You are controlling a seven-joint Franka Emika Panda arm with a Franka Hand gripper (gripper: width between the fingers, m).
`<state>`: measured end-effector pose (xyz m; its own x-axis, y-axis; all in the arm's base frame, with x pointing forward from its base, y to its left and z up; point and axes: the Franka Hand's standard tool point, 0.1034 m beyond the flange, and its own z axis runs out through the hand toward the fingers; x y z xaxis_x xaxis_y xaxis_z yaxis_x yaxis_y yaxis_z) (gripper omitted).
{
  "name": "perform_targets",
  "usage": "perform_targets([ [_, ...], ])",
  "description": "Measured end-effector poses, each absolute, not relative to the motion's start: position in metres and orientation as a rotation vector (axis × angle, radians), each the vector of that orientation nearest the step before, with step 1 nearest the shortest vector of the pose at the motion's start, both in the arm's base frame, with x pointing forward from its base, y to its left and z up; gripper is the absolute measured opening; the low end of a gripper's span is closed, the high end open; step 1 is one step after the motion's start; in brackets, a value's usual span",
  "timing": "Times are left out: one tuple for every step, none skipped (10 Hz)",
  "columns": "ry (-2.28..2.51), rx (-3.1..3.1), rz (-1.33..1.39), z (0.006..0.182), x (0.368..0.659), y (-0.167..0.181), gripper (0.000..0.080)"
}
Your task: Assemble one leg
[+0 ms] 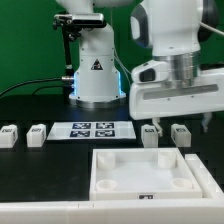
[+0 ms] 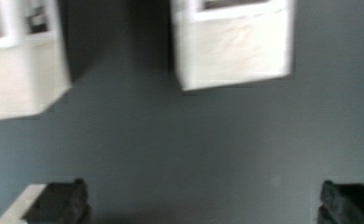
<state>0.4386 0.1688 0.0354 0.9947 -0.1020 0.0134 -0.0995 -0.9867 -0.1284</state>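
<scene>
My gripper should move about 5 cm across to the leg and about 3 cm down next before closing, since my fingers have bare table between them, short of the white leg [image 1: 181, 135].
Four white legs lie on the black table in the exterior view. Two are at the left [image 1: 10, 136] [image 1: 37, 133]. Two are at the right [image 1: 150, 133] [image 1: 180, 133]. My gripper [image 1: 168, 121] hovers just above the right pair, open and empty. In the wrist view two legs [image 2: 22, 60] [image 2: 232, 45] lie ahead of the gripper [image 2: 204, 205], each with a tag towards its near end. The dark fingertips [image 2: 54, 203] stand wide apart over bare table, touching neither leg.
A large white square panel [image 1: 145, 172] with corner recesses lies at the front, close below the right legs. The marker board [image 1: 90, 130] lies between the two leg pairs. The arm's white base [image 1: 97, 70] stands behind it.
</scene>
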Motion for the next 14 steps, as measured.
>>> perform_targets([
  [0.132,-3.011,-0.028,0.034,0.436,0.174,0.0649],
  [0.128,-3.012,-0.029,0.034,0.437,0.171,0.0649],
  [0.127,-3.018,0.016,0.033,0.436,0.169,0.0649],
  [0.126,-3.016,0.005,0.034,0.437,0.17,0.0649],
  [0.122,-3.018,0.018,0.033,0.436,0.169,0.0649],
  [0.087,-3.028,0.169,0.03,0.429,0.165,0.0649],
  [0.102,-3.018,0.35,0.026,0.424,0.163,0.0649],
  [0.088,-3.006,0.475,0.022,0.421,0.17,0.0649],
  [0.076,-2.995,0.565,0.021,0.418,0.174,0.0649],
  [0.063,-2.964,0.76,0.024,0.41,0.176,0.0649],
  [0.051,-2.928,0.897,0.025,0.412,0.181,0.0649],
  [0.041,-2.907,0.966,0.024,0.414,0.184,0.0649],
  [0.016,-2.861,1.107,0.025,0.407,0.181,0.0649],
  [0.019,-2.84,1.15,0.017,0.408,0.178,0.0649],
])
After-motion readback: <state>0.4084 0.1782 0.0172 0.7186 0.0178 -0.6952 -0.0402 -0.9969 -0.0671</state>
